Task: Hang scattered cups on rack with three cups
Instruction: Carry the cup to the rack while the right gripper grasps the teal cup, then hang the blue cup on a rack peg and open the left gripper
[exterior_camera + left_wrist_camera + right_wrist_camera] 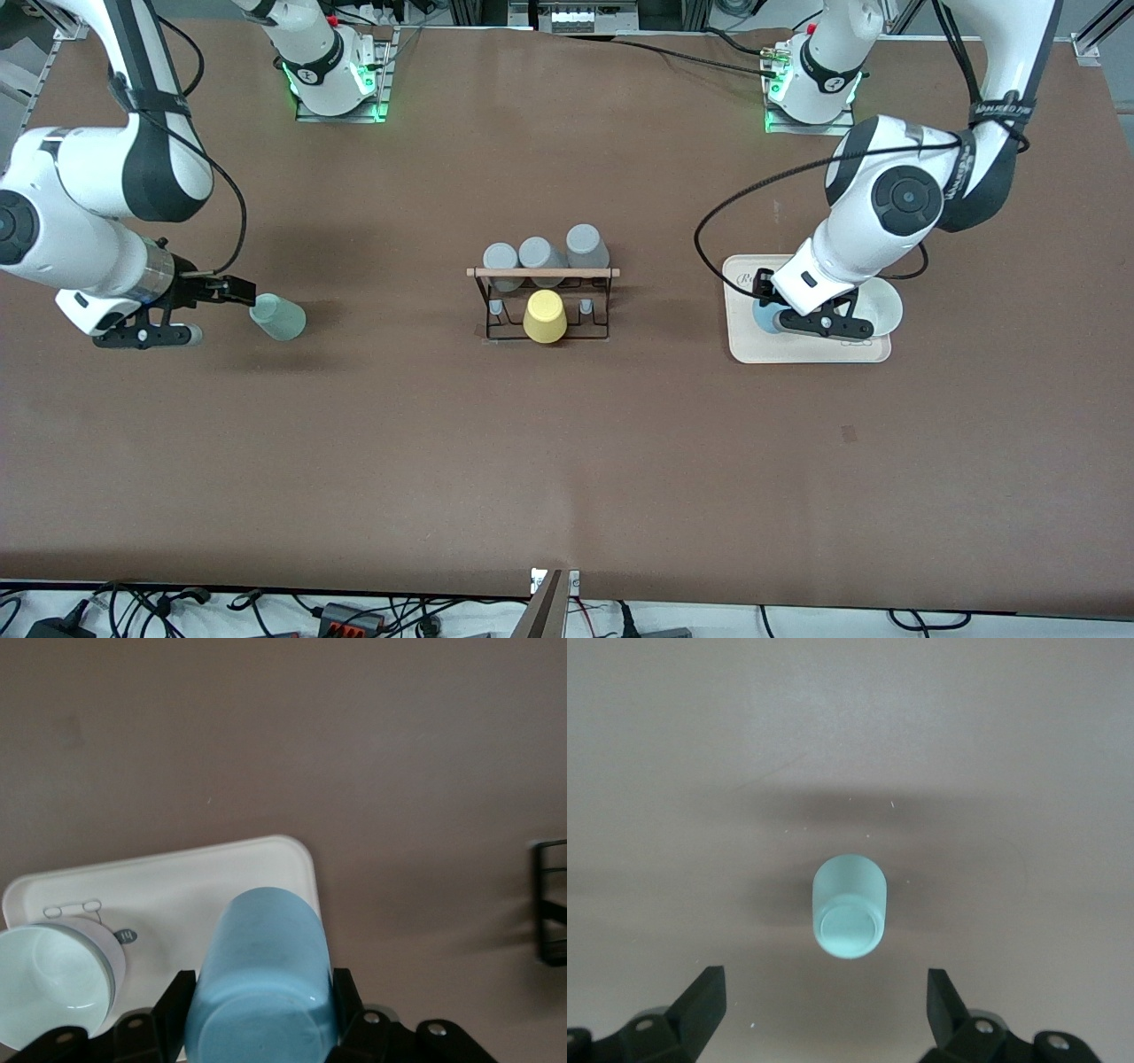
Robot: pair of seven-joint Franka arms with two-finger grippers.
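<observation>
My right gripper should next pick up the pale mint green cup by its base end (265, 309), so that it can hang the cup on the black wire rack.
The pale mint green cup (277, 317) stands upside down on the table toward the right arm's end, its base facing up. My right gripper is open and stops just short of the cup (849, 906), with its fingers (700, 1001) spread wide. My left gripper (781, 317) is shut on the light blue cup (261, 979) low over the beige tray (802, 350). The cup (762, 317) is mostly hidden by the hand in the front view. The black wire rack (545, 301) with its wooden rod (542, 272) stands mid-table.
A yellow cup (544, 316) sits upside down on the rack's nearer side, and three grey cups (540, 255) hang on the side farther from the front camera. A white bowl (881, 306) sits on the tray (221, 877). The rack's edge (551, 904) shows in the left wrist view.
</observation>
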